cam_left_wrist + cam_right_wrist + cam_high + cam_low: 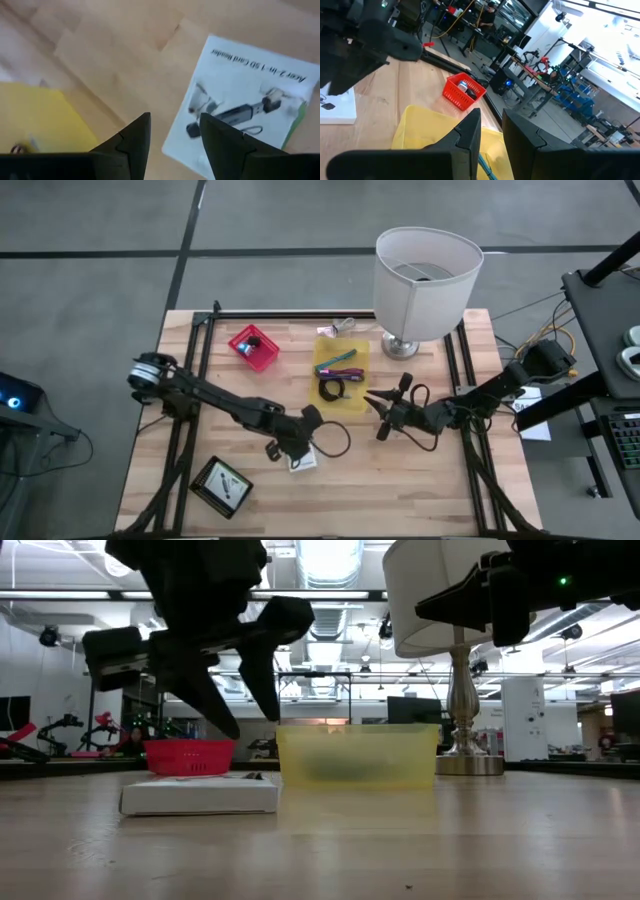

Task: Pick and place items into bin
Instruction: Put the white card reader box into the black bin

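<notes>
My left gripper grabs the card-reader box by its edge beside the printed card (200, 98) next, to place the box into the bin.
A yellow bin (340, 375) at mid-table holds teal and purple slim tools (338, 363) and a coiled black cable (333, 389). A white card-reader box (245, 100) lies flat on the wood near the bin's near-left corner; in the low view this box (200, 795) rests on the table. My left gripper (172, 120) hovers open above it, slanting down, with nothing between the fingers. It also shows from above (298, 448). My right gripper (491, 117) hangs level to the right of the bin (380, 412), its fingers a little apart and empty.
A red basket (253, 347) with a small dark item stands far left of the bin. The white-shaded lamp (425, 280) stands at the far right. A black tray (222, 485) sits at the near left. A small light object (343, 327) lies beyond the bin.
</notes>
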Robot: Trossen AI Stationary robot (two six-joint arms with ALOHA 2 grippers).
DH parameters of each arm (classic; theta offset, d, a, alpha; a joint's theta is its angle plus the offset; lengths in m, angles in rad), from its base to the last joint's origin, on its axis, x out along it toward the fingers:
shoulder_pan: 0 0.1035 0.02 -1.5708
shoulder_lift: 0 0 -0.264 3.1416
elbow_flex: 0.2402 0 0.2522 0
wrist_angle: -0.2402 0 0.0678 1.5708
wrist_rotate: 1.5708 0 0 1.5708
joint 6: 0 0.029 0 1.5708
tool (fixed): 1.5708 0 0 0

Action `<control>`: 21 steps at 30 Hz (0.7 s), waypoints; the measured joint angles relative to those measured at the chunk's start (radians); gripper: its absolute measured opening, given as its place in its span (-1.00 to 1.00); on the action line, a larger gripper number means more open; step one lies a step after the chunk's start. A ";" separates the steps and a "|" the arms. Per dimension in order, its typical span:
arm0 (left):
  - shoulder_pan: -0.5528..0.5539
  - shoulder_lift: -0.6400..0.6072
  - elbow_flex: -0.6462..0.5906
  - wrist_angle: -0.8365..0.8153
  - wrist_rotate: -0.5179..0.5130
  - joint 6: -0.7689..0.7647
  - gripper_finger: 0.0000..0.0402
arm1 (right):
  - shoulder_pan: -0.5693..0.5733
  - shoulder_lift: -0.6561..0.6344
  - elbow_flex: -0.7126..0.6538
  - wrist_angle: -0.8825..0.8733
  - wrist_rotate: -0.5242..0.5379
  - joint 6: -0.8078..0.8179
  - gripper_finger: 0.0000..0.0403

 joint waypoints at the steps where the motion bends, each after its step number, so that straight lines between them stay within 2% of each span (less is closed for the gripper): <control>1: 0.004 0.004 0.001 0.002 0.020 0.011 -0.23 | 0.000 0.000 0.000 0.000 0.000 0.000 -0.66; 12: 0.014 0.074 0.009 0.039 0.042 0.093 -0.23 | 0.000 0.000 -0.002 0.000 0.000 0.000 -0.66; 21: 0.021 0.136 0.029 0.050 0.075 0.093 -0.23 | 0.000 0.000 -0.003 -0.004 0.000 -0.002 -0.66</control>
